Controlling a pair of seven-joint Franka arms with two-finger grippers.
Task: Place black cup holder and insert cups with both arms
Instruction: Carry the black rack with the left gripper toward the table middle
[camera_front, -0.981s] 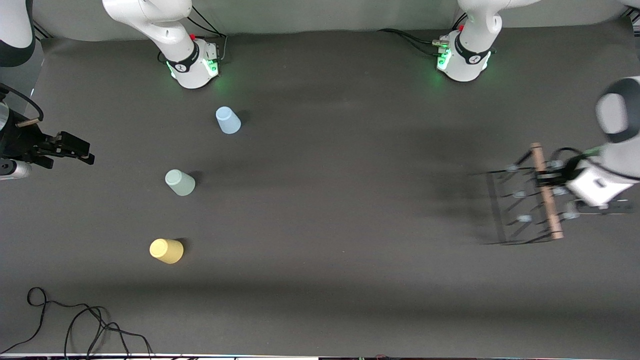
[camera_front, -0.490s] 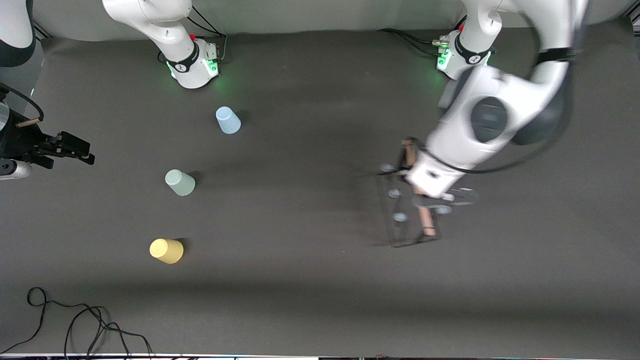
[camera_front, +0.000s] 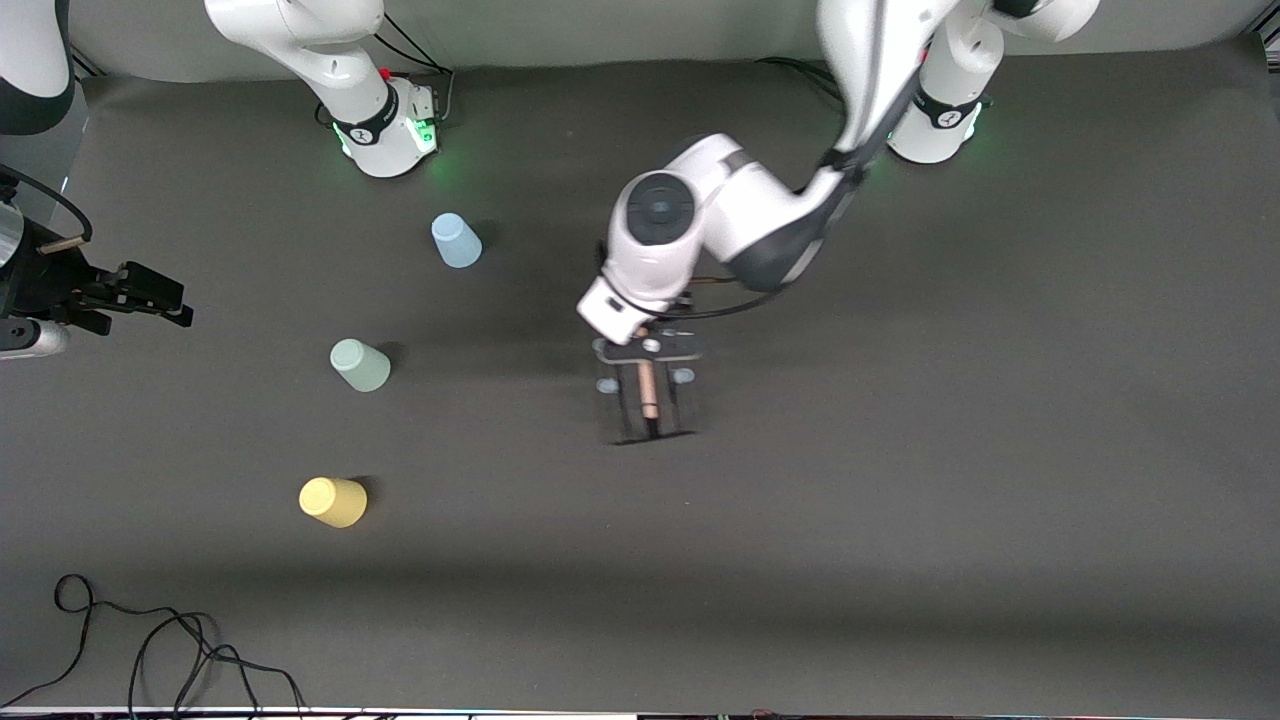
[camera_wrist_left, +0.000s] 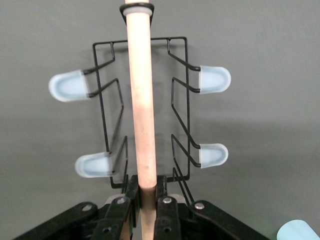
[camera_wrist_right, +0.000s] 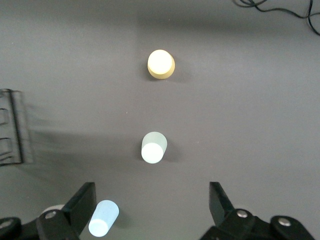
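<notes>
The mint green cup needs to go onto the black cup holder (camera_front: 650, 400). My right gripper should grab the mint green cup by its side (camera_front: 371, 373) next, before I set it there.
My left gripper (camera_front: 645, 350) is shut on the wooden rod handle (camera_wrist_left: 142, 110) of the black cup holder (camera_front: 650, 400), which it holds over the middle of the table. The pale-tipped pegs (camera_wrist_left: 67, 85) stick out on both sides. The pale blue cup (camera_front: 456, 241), mint green cup (camera_front: 360, 365) and yellow cup (camera_front: 333, 502) stand in a row toward the right arm's end. My right gripper (camera_front: 150, 300) is open and empty, high over that end of the table. The right wrist view shows yellow (camera_wrist_right: 161, 64), green (camera_wrist_right: 153, 147), blue (camera_wrist_right: 103, 218) and the holder's edge (camera_wrist_right: 12, 127).
A black cable (camera_front: 150, 640) lies coiled at the table's near corner on the right arm's end. The arm bases (camera_front: 385, 130) (camera_front: 935, 125) stand along the farthest edge. The blue cup also shows at a corner of the left wrist view (camera_wrist_left: 299, 230).
My left arm has swept the cup holder from its own end of the table to the middle. The right arm and the three cups have not moved.
</notes>
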